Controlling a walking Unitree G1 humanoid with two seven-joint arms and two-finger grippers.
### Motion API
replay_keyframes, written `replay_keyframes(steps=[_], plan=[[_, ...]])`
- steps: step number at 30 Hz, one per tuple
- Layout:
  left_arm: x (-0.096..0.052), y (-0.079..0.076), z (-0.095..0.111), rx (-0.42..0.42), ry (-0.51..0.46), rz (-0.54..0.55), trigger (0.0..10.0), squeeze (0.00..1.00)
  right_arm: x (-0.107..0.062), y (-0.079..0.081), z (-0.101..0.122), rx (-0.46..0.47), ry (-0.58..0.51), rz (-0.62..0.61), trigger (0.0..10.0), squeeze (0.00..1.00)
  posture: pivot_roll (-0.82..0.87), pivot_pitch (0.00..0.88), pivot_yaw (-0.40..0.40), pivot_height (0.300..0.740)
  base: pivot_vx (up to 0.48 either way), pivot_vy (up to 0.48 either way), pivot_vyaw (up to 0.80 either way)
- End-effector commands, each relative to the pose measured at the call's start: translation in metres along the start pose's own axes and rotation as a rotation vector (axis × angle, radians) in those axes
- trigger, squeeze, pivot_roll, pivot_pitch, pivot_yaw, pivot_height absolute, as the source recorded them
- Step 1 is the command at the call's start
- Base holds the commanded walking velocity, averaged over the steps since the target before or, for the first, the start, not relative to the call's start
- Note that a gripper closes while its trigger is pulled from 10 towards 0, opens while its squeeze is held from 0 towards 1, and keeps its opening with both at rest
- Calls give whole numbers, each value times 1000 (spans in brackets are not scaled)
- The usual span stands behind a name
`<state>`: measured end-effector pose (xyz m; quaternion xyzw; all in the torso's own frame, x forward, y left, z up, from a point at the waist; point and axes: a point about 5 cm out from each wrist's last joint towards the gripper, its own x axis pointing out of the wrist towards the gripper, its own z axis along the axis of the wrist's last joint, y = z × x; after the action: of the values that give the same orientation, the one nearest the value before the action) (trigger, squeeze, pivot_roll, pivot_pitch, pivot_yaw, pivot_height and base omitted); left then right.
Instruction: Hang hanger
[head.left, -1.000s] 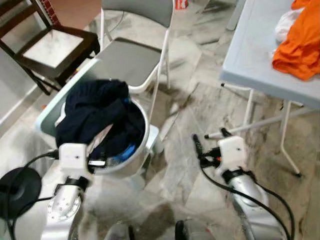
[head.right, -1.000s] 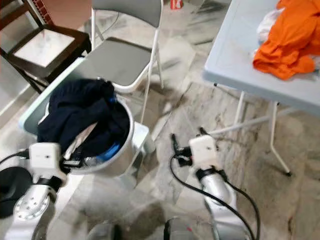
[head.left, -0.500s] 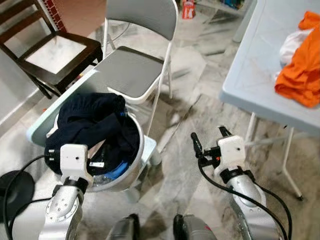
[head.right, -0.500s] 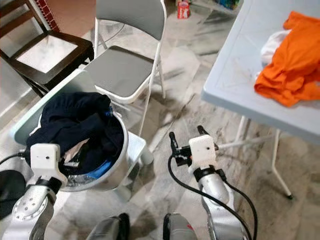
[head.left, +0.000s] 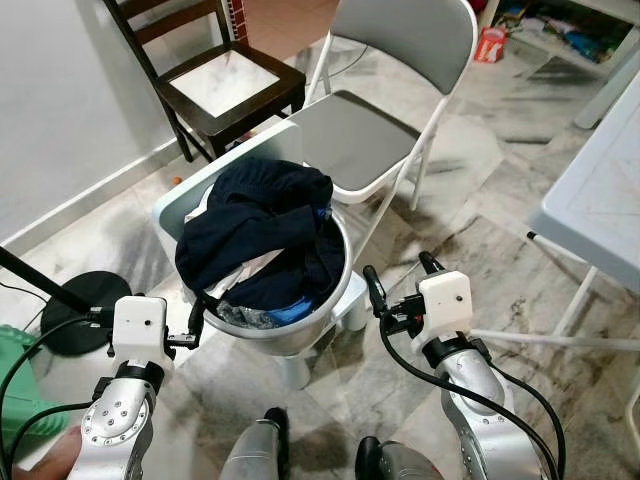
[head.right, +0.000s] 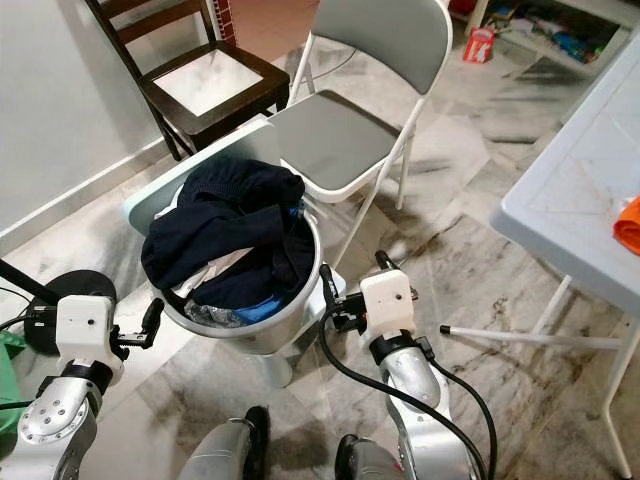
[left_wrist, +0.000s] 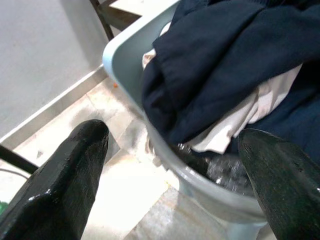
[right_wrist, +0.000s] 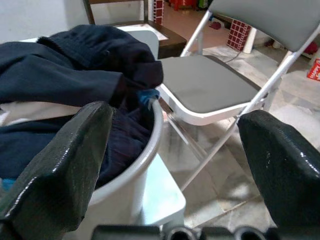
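The navy clothes (head.left: 255, 220) lie slack in a heap. My left gripper will next pinch the fold's loose edge (head.left: 280, 246), which stands out over the white cloth.
A round grey tub (head.left: 328, 308) stands on a small white stool (head.left: 352, 300) just ahead of me, heaped with dark navy clothes (head.left: 255, 220) over some white and blue cloth. My left gripper (head.left: 195, 325) is open at the tub's left side, close to its rim, with nothing between its fingers. My right gripper (head.left: 400, 277) is open at the tub's right side, also holding nothing. In the left wrist view the navy clothes (left_wrist: 225, 55) spill over the tub's rim (left_wrist: 200, 185). The tub (right_wrist: 145, 150) also lies between the fingers in the right wrist view.
A grey folding chair (head.left: 360, 125) stands right behind the tub, with a dark wooden chair (head.left: 225, 85) to its left. A pale blue panel (head.left: 265, 150) leans behind the tub. A pale table (head.left: 600, 190) is on the right, a black round stand base (head.left: 75, 310) on the left.
The whole view has swung left and lifted, so the table with the orange cloth has slid off to the right. Both grippers stay open beside the tub.
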<state>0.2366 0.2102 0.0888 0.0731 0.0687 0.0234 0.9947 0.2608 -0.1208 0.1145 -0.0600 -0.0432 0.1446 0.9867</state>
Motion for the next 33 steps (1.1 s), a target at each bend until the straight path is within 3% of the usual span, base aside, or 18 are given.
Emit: replay_keyframes(steps=[1, 6, 13, 20, 21, 22, 23, 27, 33], plan=[[4, 3, -3, -17, 4, 21, 10000, 0, -3, -2, -4, 6, 22, -3, 10000, 0, 50, 267, -4, 740, 0, 0, 0], [10, 2, 0, 16, -18, 15, 10000, 0, -1, -1, -2, 5, 18, 0, 10000, 0, 39, 269, -10, 740, 0, 0, 0], [37, 25, 3, 3, -31, 96, 10000, 0, -3, 3, 0, 9, 21, 21, 10000, 0, 13, 304, -26, 740, 0, 0, 0], [65, 33, 4, -3, -2, 119, 9843, 0, -5, 8, 2, 12, 27, 41, 10000, 0, -6, 327, -38, 740, 0, 0, 0], [71, 34, 6, -11, -3, 122, 4980, 0, -5, 9, 2, 15, 30, 51, 10000, 0, -9, 330, -39, 740, 0, 0, 0], [73, 35, 7, -9, -1, 123, 1608, 0, -5, 9, 2, 15, 30, 57, 10000, 0, -14, 329, -37, 740, 0, 0, 0], [76, 36, 7, -13, 2, 126, 0, 0, -5, 10, 2, 18, 29, 68, 10000, 0, -16, 330, -38, 740, 0, 0, 0], [83, 33, 2, -5, 30, 91, 0, 0, -9, 25, 5, 67, 38, 213, 10000, 0, -30, 330, -30, 740, 0, 0, 0], [89, 27, -6, -48, 44, 67, 0, 0, -12, 29, 4, 61, 54, 238, 10000, 0, -36, 329, -25, 740, 0, 0, 0]])
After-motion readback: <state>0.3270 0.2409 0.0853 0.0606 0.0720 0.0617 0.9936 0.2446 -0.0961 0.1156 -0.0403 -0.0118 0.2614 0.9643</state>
